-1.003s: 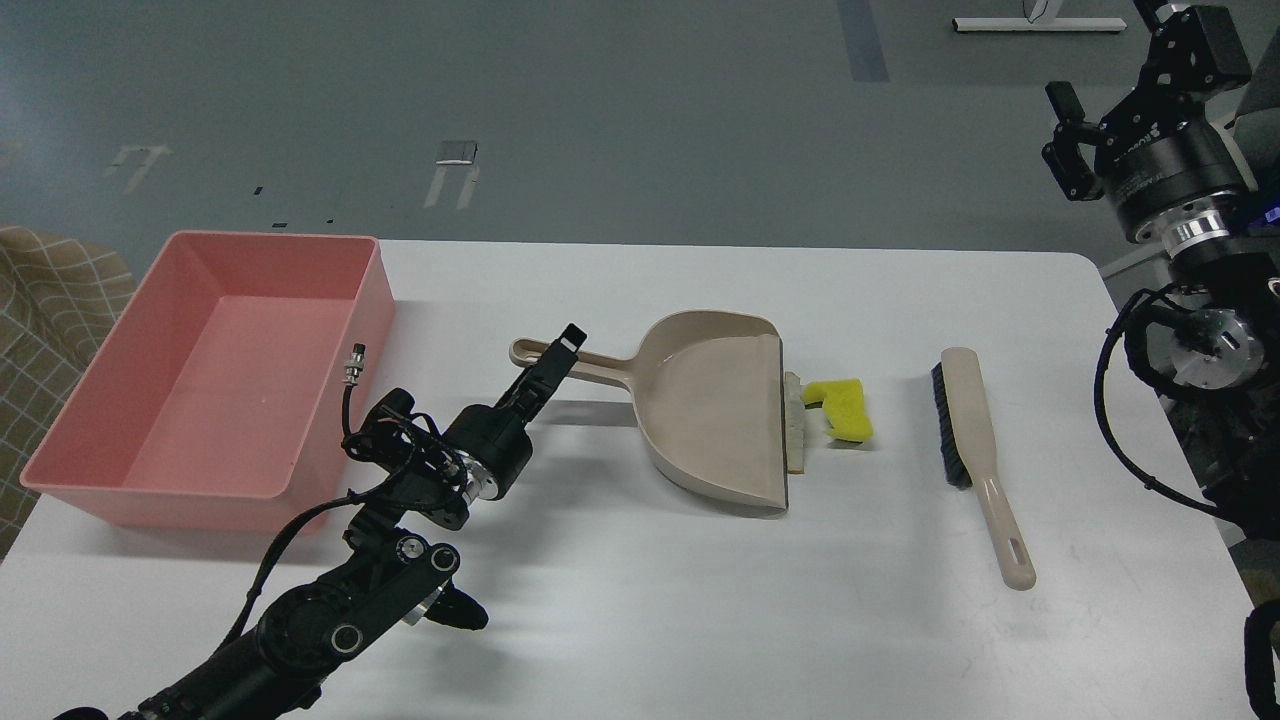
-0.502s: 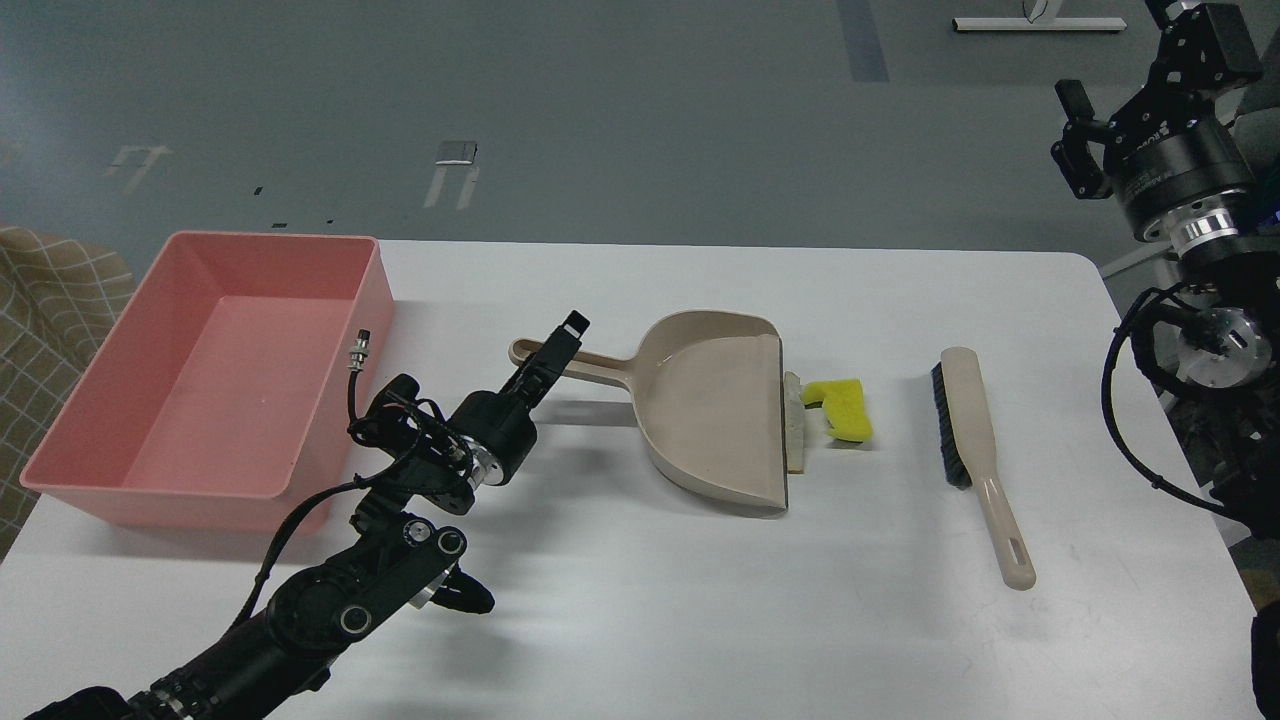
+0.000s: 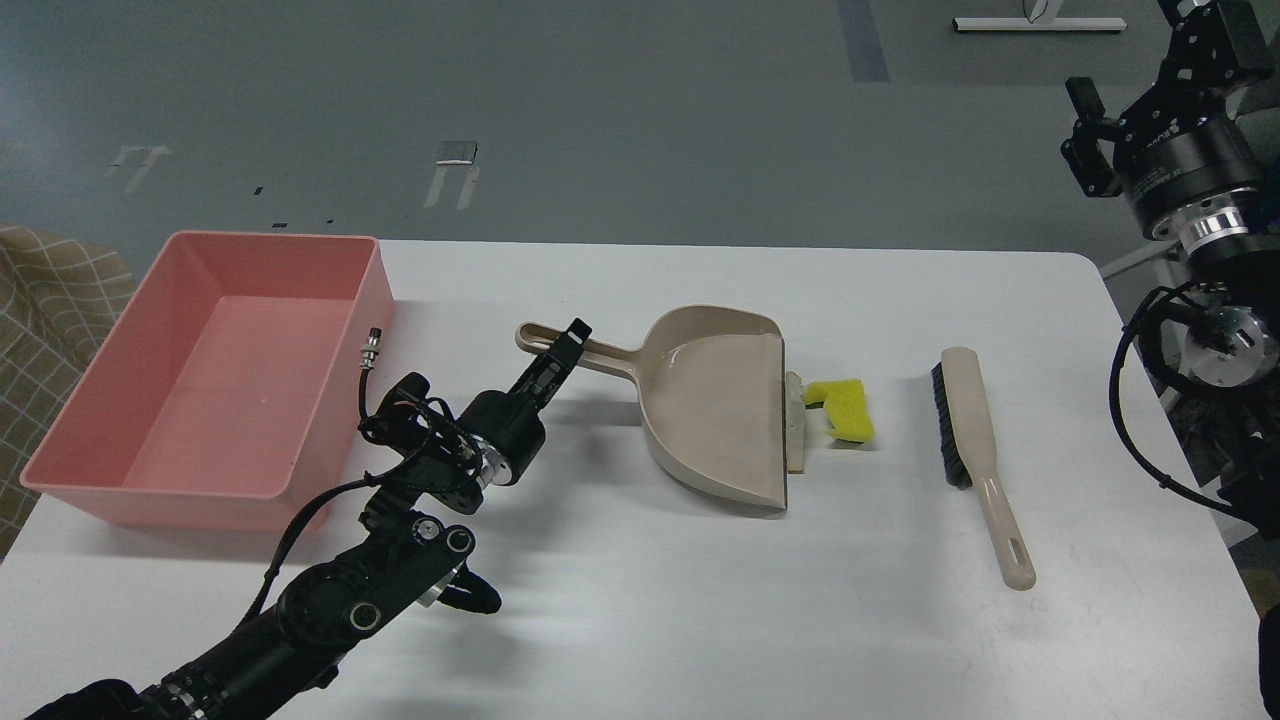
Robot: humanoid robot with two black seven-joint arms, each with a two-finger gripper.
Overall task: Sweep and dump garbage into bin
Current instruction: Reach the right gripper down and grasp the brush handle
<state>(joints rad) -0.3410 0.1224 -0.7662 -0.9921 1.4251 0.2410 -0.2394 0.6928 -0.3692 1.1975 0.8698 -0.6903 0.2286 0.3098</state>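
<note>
I need to sweep the garbage onto the dustpan (image 3: pixel 715 400) next, so my right gripper should pick up the beige brush by its handle (image 3: pixel 1005 536).
The garbage lies just right of the beige dustpan's (image 3: pixel 715 400) front lip: a yellow foam chunk (image 3: pixel 842 408) and a whitish rough strip (image 3: pixel 794 412). My left gripper (image 3: pixel 562 350) is shut on the dustpan's handle (image 3: pixel 600 355), which is raised off the table while the lip stays down. The salmon-pink bin (image 3: pixel 200 385) stands at the table's left end, empty. My right gripper (image 3: pixel 1085 135) hangs high off the table's far right, fingers apart, holding nothing.
A beige brush with black bristles (image 3: pixel 968 425) lies on the white table (image 3: pixel 700 600) to the right of the garbage, handle toward me. A loose cable and connector (image 3: pixel 372 345) stick up from my left wrist beside the bin's right wall.
My left gripper closed in on the dustpan handle and shifted it slightly. My right arm drifted slightly right and up. The garbage and the brush stayed put.
</note>
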